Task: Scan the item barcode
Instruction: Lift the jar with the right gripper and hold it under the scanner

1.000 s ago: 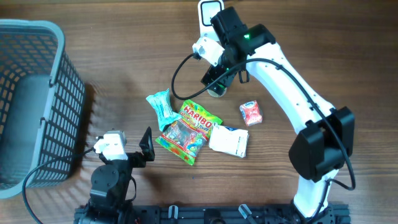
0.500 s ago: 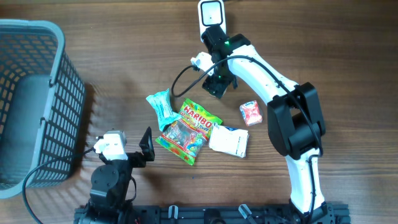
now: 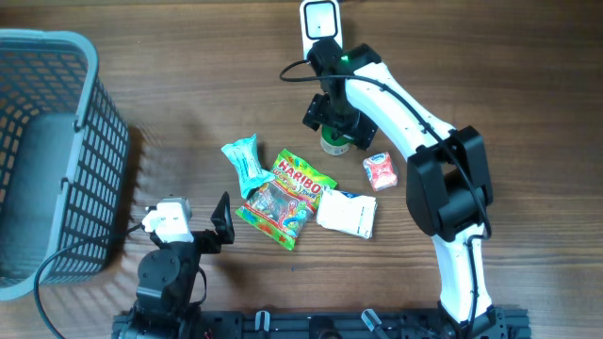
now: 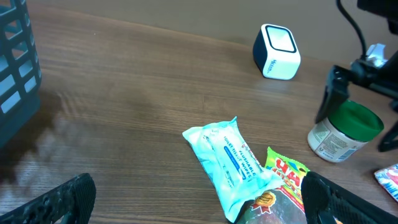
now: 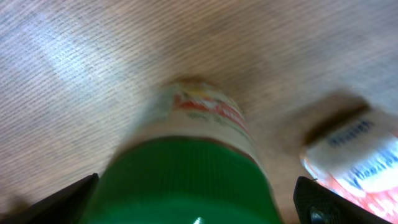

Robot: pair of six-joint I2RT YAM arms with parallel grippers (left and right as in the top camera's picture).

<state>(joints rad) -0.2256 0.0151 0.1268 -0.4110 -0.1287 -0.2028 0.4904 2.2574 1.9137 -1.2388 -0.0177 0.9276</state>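
Observation:
My right gripper grabs the jar by opposite sides of its body next, below the green lid [image 3: 335,136] [image 5: 186,180], since its open fingers are already on either side of the jar and only need to go lower.
A small jar [image 3: 333,143] with a green lid [image 5: 186,180] stands upright on the wooden table, just in front of the white barcode scanner [image 3: 318,19]. My right gripper [image 3: 335,118] hangs right over it, open, one finger on each side of the lid and gripping nothing. The left wrist view shows the jar [image 4: 345,132] with slim gaps between lid and fingers, and the scanner [image 4: 277,43] behind it. My left gripper [image 3: 222,221] hovers well above the table near the front edge, open and empty [image 4: 199,199].
A teal wipes pack [image 3: 243,162], a Haribo bag [image 3: 287,200] and a white packet [image 3: 347,213] lie mid-table. A red-and-white sachet [image 3: 381,171] lies right of the jar. A grey basket [image 3: 47,151] stands at the far left.
The right arm's elbow has swung in and its wrist has turned over the jar. The jar, covered half a second ago, now shows between the spread fingers. The left arm has not moved.

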